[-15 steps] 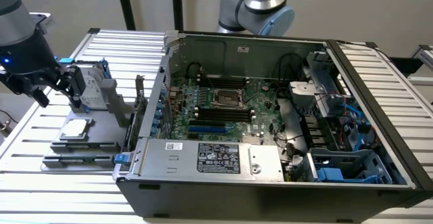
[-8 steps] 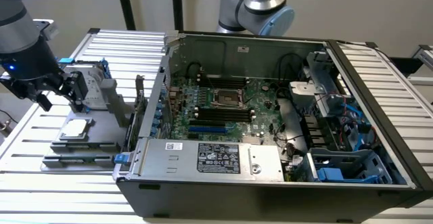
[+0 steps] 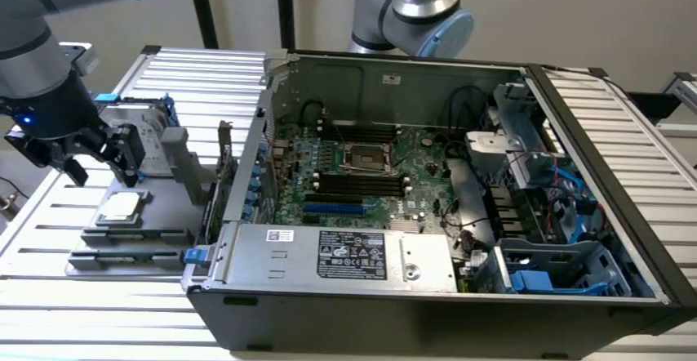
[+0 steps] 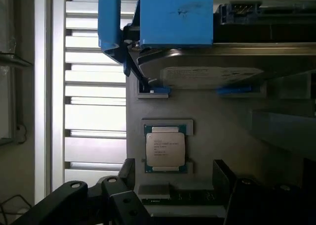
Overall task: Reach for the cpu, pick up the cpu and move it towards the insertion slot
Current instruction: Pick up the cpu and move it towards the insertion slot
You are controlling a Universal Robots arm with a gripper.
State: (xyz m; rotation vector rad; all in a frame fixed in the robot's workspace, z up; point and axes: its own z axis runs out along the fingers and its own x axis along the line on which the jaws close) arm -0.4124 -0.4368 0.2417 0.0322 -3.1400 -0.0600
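The robot's fingertips are well above the CPU point(image 3: 120, 207), so they would miss it if the gripper closed now. The gripper needs to go lower first, then close on the CPU.
The cpu point(image 3: 120, 207), a small square chip with a shiny silver top, lies flat in a recess of the grey holder tray point(image 3: 109, 247) at the exterior view's left, outside the computer case. My gripper point(image 3: 100, 167) hangs just above and slightly behind the chip, open, with nothing between its dark fingers point(image 4: 126, 178). In the wrist view the cpu point(image 4: 165, 148) sits just ahead of the gripper point(image 4: 174, 169), centred between the two spread fingers. The insertion slot point(image 3: 367, 158), a silver-framed square socket with a dark centre, sits on the motherboard inside the case.
An upright silver hard drive point(image 3: 153, 136) in a blue frame point(image 4: 175, 17) stands on the tray just behind the cpu. The open computer case point(image 3: 436, 296) has a wall between tray and motherboard. Black memory slots point(image 3: 360, 183) flank the socket. A second arm point(image 3: 419, 10) stands behind the case.
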